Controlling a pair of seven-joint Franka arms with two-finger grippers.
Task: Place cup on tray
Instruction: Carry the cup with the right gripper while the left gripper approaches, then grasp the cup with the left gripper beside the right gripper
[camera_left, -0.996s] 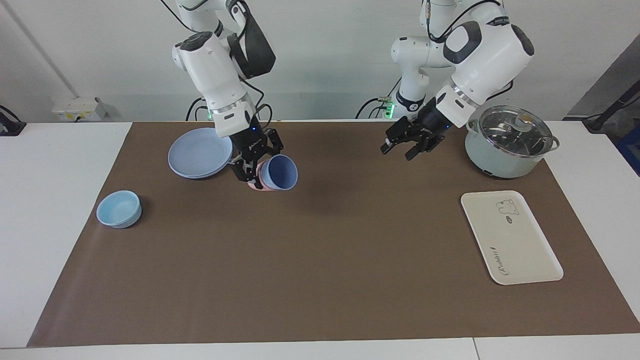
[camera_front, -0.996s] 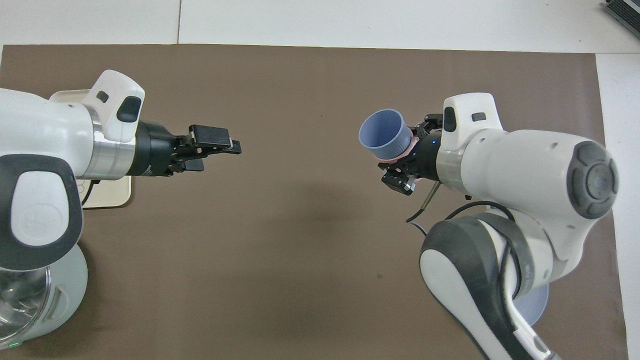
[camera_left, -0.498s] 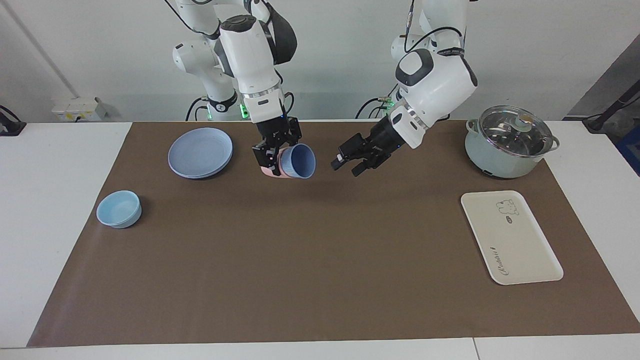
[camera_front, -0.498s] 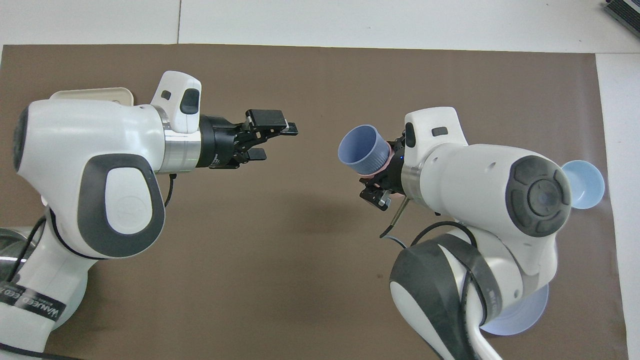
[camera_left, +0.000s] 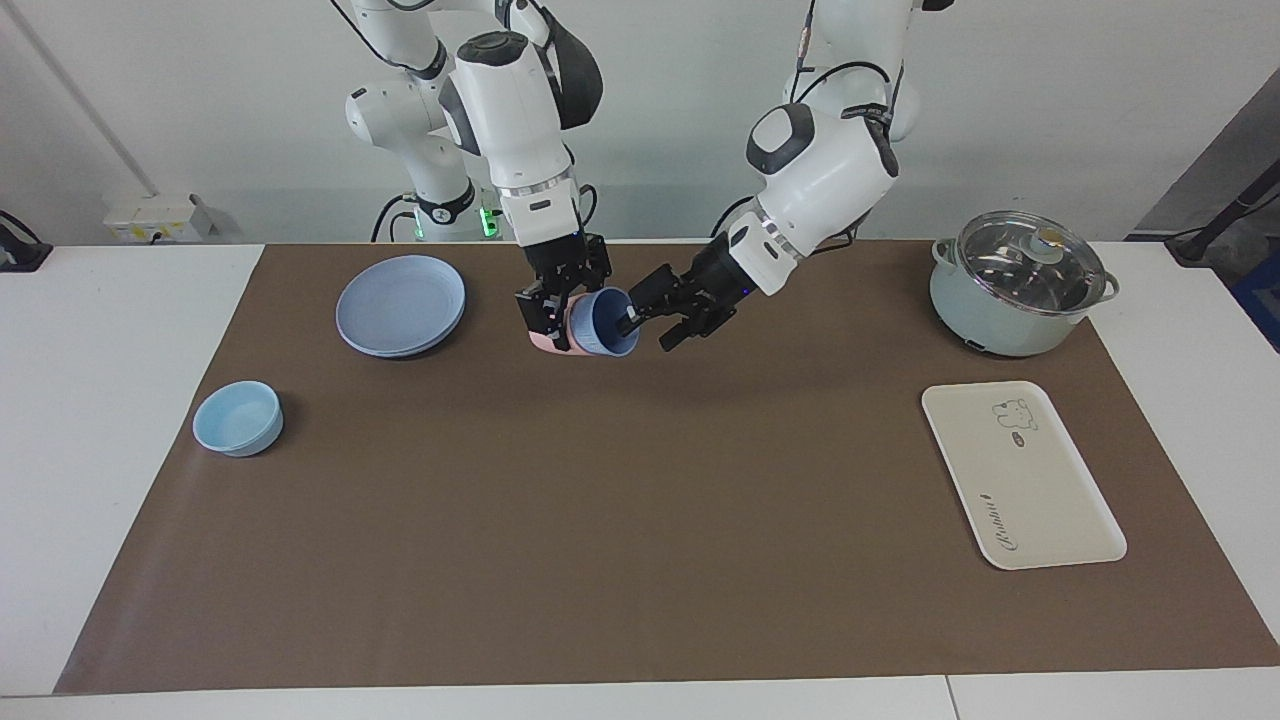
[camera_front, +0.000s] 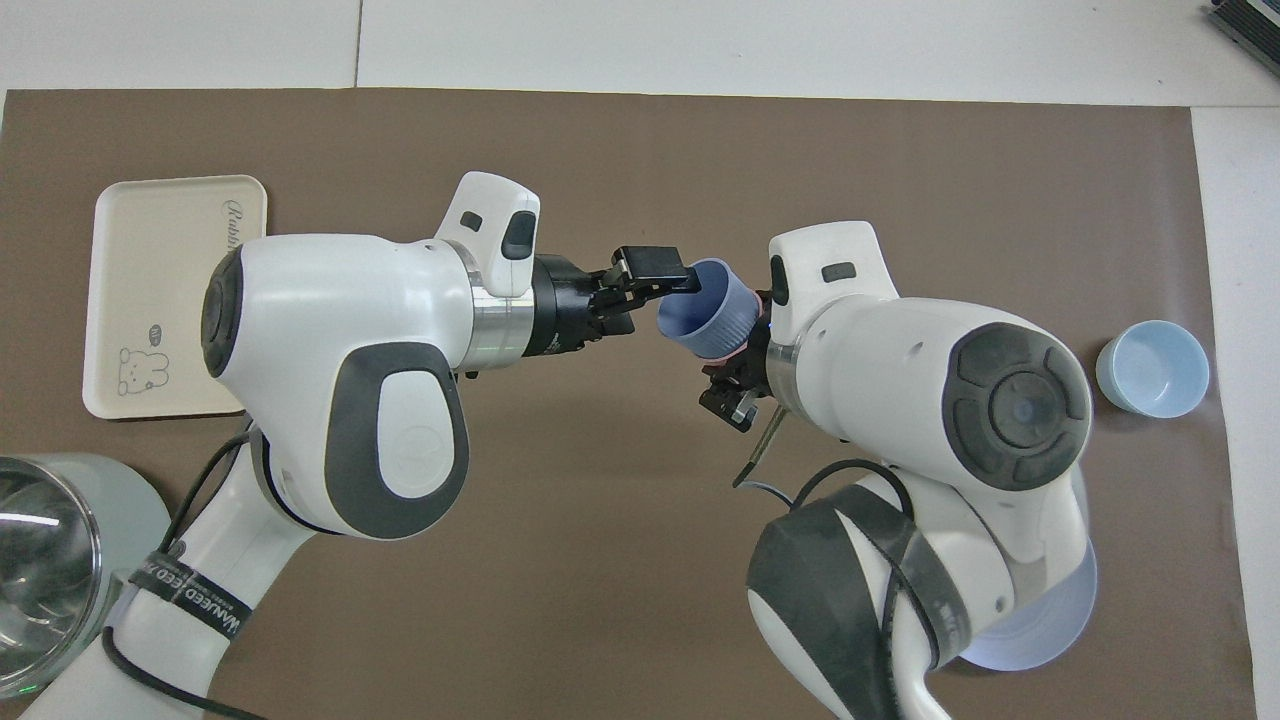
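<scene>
The pink tumbler wraps the lower part of the cup. Next, my left gripper will pick up the cup by its exposed rim (camera_front: 697, 294).
The periwinkle-blue cup (camera_left: 606, 326) sits nested in a salmon-pink tumbler (camera_left: 546, 342), tilted with its mouth toward the left arm. My right gripper (camera_left: 560, 312) is shut on the pink tumbler and holds both above the brown mat. The cup also shows in the overhead view (camera_front: 712, 316), with the right gripper (camera_front: 745, 352) partly hidden under its wrist. My left gripper (camera_left: 645, 322) (camera_front: 668, 292) is open with its fingertips at the cup's rim, one at the mouth. The cream tray (camera_left: 1035, 495) (camera_front: 150, 260) lies flat toward the left arm's end.
A pale green pot with a glass lid (camera_left: 1020, 285) (camera_front: 45, 560) stands nearer to the robots than the tray. A round blue plate (camera_left: 400, 305) (camera_front: 1040, 630) and a light-blue bowl (camera_left: 238, 418) (camera_front: 1152, 368) lie toward the right arm's end.
Both grippers have moved toward each other over the mat. The left gripper, apart from the cup before, now has its fingertips at the cup's rim. The right gripper still holds the stacked tumblers.
</scene>
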